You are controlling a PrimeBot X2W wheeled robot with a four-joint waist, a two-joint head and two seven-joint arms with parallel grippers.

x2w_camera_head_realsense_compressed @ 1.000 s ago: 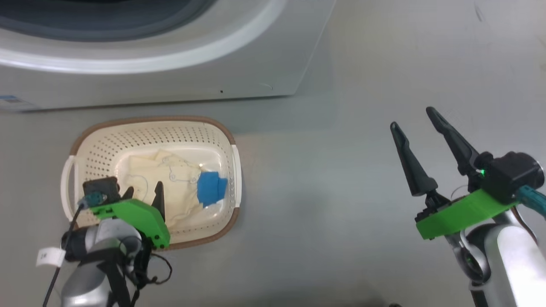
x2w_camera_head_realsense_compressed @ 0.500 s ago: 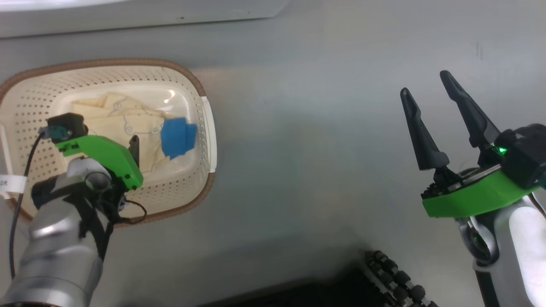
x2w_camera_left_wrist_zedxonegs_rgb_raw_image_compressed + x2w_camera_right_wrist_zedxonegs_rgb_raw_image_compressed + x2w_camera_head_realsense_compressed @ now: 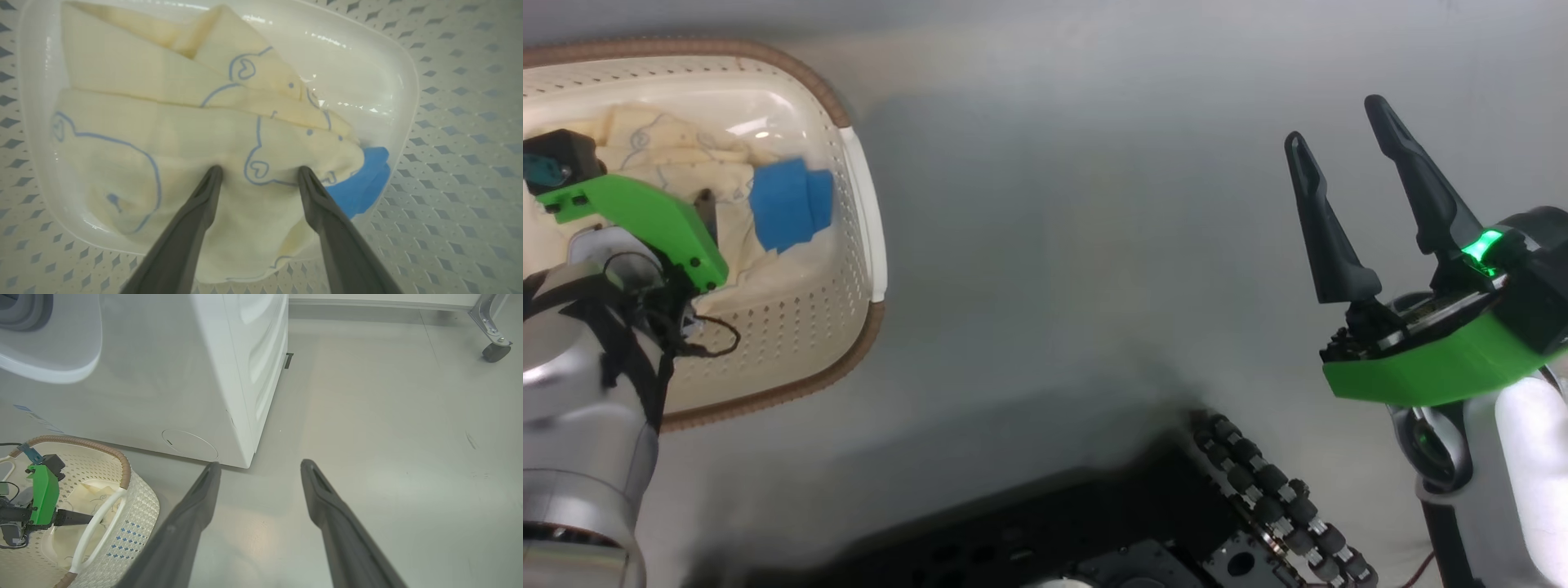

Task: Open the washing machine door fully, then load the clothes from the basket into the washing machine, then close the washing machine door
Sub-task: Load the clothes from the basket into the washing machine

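My left gripper grabs the cream clothes by the fold printed with the small heart next, to load the washing machine.
The cream basket stands on the floor at the upper left of the head view and holds pale cream clothes with a blue patch. My left gripper reaches down into the basket. It is open, and both fingertips are still above the top garment with nothing between them. My right gripper hovers open over bare floor far to the right, holding nothing. The washing machine stands just behind the basket in the right wrist view. The washing machine door is partly in view.
My own black base with its roller wheels fills the bottom of the head view. Grey floor stretches between the basket and my right arm. A caster wheel of a metal frame stands far off beyond the washer.
The head camera has tilted down: the washer has left its view and my base has come in. My left gripper has sunk deeper into the basket toward the clothes. The right gripper has moved lower.
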